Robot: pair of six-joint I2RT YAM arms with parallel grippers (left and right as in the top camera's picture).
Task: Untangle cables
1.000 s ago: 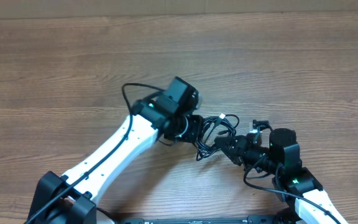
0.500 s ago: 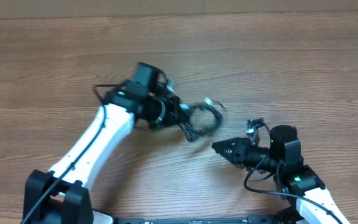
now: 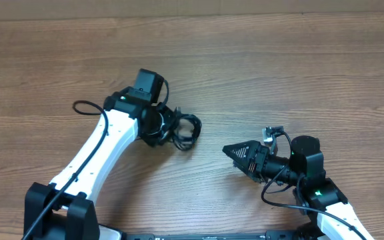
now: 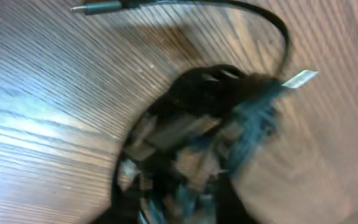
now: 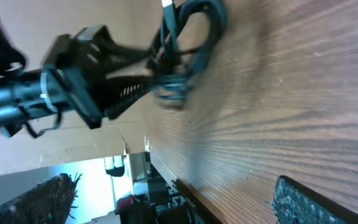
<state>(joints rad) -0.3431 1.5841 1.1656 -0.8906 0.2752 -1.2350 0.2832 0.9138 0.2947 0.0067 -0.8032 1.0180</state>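
Observation:
My left gripper grabs the side of the bundle farthest from my right gripper next, to untangle the cables while the near loops stay free.
The cables point(image 3: 188, 129) form one small black knotted bundle held just above the wooden table, left of centre. My left gripper point(image 3: 173, 128) is right at the bundle's left side, touching it. The left wrist view is blurred: the cables point(image 4: 210, 118) fill its middle, with a metal USB plug point(image 4: 300, 78) at the right and a plug tip point(image 4: 101, 7) on a loose strand at the top. How wide the left jaws stand does not show. My right gripper point(image 3: 239, 160) stands open and holds nothing, well to the right of the bundle. In the right wrist view the cables point(image 5: 188, 43) lie far ahead, and a pad point(image 5: 328, 202) shows at the bottom left and another at the bottom right.
The table's far edge point(image 3: 192, 15) runs along the top of the overhead view. The left arm's own thick black wire point(image 3: 85, 105) loops out to its left. The right arm point(image 3: 312, 180) sits near the table's front right.
The left arm has pulled the cable bundle leftward, away from the right gripper. The right gripper has opened wide and let go of the cables.

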